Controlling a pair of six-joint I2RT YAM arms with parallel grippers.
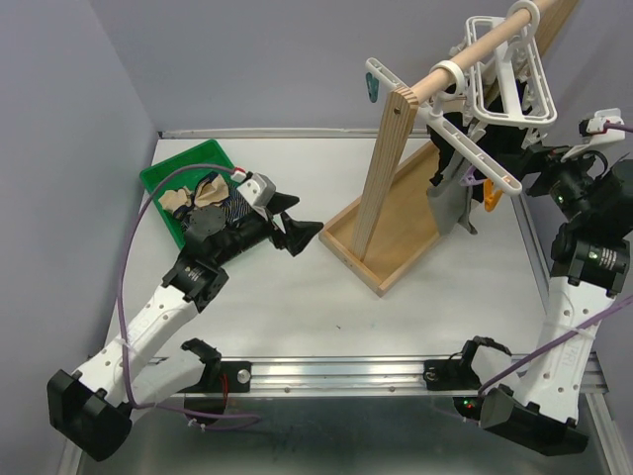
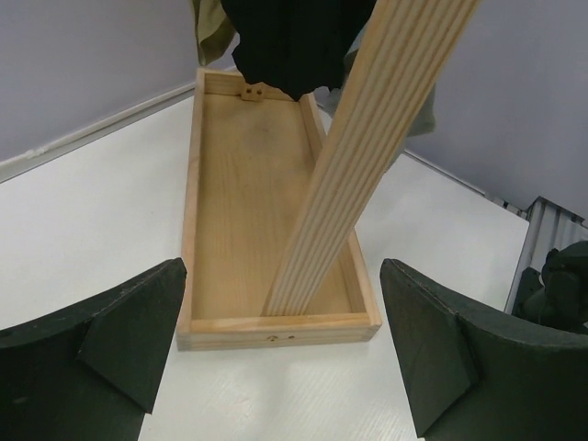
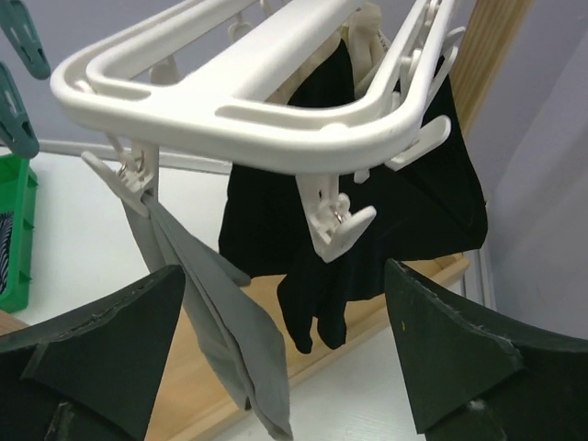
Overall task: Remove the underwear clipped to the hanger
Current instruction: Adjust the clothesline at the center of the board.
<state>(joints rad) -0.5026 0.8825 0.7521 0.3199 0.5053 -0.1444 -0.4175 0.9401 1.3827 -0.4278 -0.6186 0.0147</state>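
My left gripper takes hold of the wooden stand by its slanted post next, to turn the stand for removing the clipped underwear.
A white clip hanger (image 1: 499, 84) hangs from a wooden dowel on the stand. A grey underwear (image 3: 220, 322) and a black underwear (image 3: 367, 211) hang from its clips; they also show in the top view, grey (image 1: 450, 210) and black (image 1: 463, 148). My right gripper (image 3: 285, 367) is open and empty. It sits just to the right of the two garments, touching neither. My left gripper (image 1: 302, 220) is open and empty over the table, facing the stand's base. Tan and navy striped underwear (image 1: 213, 198) lie in the green bin (image 1: 178, 163).
The wooden stand has a tray base (image 1: 396, 242) and a slanted post (image 1: 381, 163); both fill the left wrist view, base (image 2: 248, 184) and post (image 2: 367, 147). The grey walls close the left and back sides. A metal rail (image 1: 346, 371) runs along the near edge.
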